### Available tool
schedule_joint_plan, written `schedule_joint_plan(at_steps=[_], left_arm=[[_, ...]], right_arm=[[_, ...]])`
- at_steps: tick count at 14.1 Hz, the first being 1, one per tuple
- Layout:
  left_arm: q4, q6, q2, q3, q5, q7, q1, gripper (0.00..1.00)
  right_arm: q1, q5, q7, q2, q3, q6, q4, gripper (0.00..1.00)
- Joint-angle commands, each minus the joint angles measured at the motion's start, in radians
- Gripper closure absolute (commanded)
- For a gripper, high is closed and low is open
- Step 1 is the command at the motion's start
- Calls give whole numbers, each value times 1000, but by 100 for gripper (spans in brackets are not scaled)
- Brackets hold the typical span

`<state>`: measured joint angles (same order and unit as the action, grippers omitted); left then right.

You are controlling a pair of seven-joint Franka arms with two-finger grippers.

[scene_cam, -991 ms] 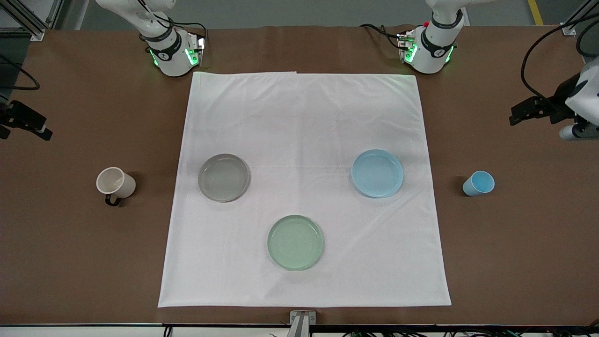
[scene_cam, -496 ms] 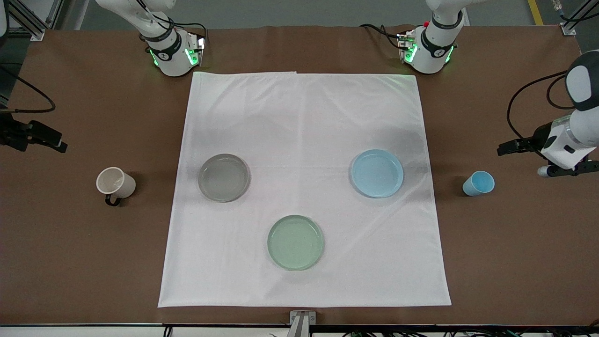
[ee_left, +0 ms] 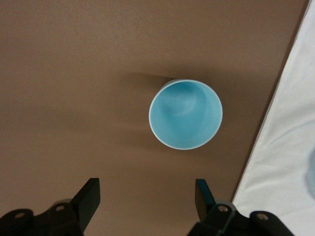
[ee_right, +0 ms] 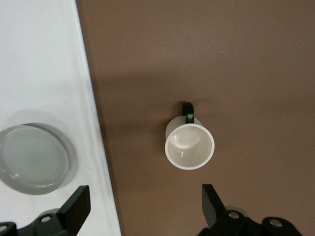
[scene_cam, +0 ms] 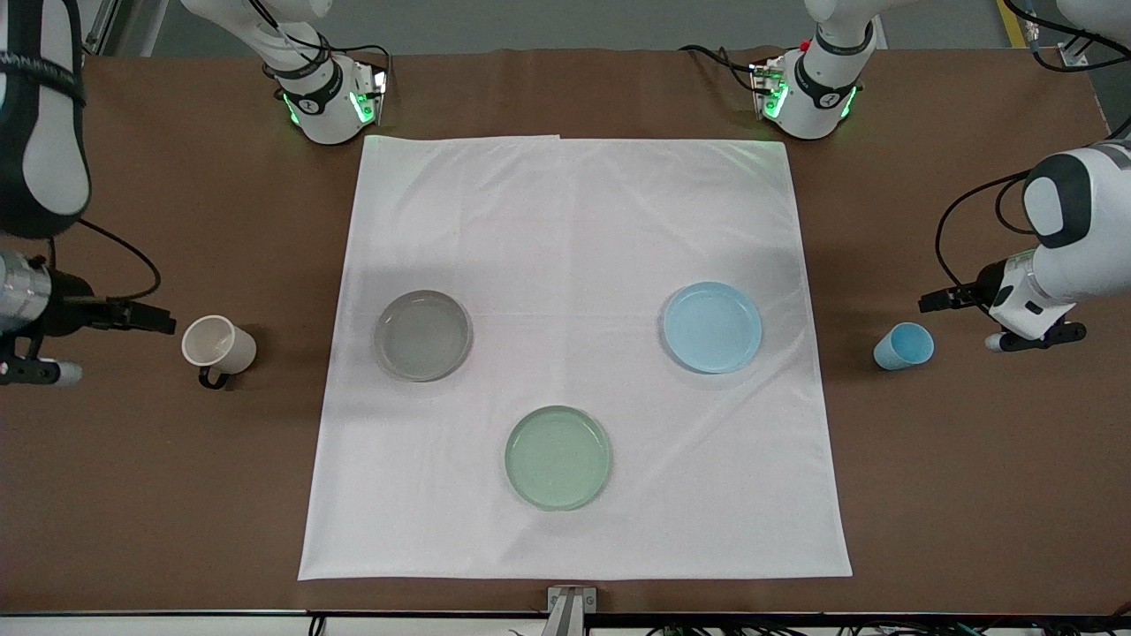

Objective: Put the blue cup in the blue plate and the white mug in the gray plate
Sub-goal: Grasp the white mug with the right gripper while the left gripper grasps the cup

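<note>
My right gripper grabs the mug by its black handle [scene_cam: 214, 380] next, to place the white mug in the gray plate [scene_cam: 422, 335].
The blue cup [scene_cam: 903, 346] stands upright on the brown table off the cloth, toward the left arm's end, and also shows in the left wrist view [ee_left: 185, 114]. The blue plate [scene_cam: 712, 327] lies empty on the white cloth. The white mug [scene_cam: 218, 345] stands on the brown table toward the right arm's end, and also shows in the right wrist view [ee_right: 189, 145]. The gray plate [scene_cam: 422, 335] lies empty on the cloth and shows in the right wrist view [ee_right: 33, 157]. My left gripper [scene_cam: 1034, 336] [ee_left: 147, 187] is open over bare table beside the cup. My right gripper [scene_cam: 31, 371] [ee_right: 144, 192] is open over bare table beside the mug.
A pale green plate [scene_cam: 557, 457] lies on the white cloth [scene_cam: 574, 221], nearer the front camera than the other two plates. The cloth's edge shows in both wrist views [ee_left: 285, 147] [ee_right: 44, 73]. The arm bases stand along the table's back edge.
Both arms have swung in from the table's ends. The left gripper has come down close to the blue cup, the right gripper close to the white mug. Cup, mug and plates have not moved.
</note>
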<state>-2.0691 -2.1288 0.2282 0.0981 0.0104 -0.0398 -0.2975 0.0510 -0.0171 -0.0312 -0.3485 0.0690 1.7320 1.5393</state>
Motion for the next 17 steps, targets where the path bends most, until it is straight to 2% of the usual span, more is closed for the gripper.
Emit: schedule_joint_plan(at_steps=[1,3,5,7,9,13,14,17], left_arm=[[14,-48,43,8,-4,-14,-2,22],[18,-78,74,8,-3,-14,-2,27],[21,-124,106,8,-4,-12,-2,35],[21,-163,138,9,-4,-14,-3,42],[21,-178,155,9,-4,-12,-5,52],[23,-184,166,15,-10,-11,3,93],[23,-184,158,18,-10,-9,1,98],[9,-166,96,58,-13,1,-2,100]], right_arm=[[41,13,-70,-58,-9,189,109,0],[58,13,-123,-79,-9,366,209,0],[75,13,-150,-122,-9,470,240,0],[85,13,-150,-153,-9,491,245,0],[90,13,-150,-165,-9,491,254,3],[104,13,-160,-178,-9,554,282,10],[107,13,-176,-182,-9,554,282,13],[109,11,-184,-182,-11,549,295,25]])
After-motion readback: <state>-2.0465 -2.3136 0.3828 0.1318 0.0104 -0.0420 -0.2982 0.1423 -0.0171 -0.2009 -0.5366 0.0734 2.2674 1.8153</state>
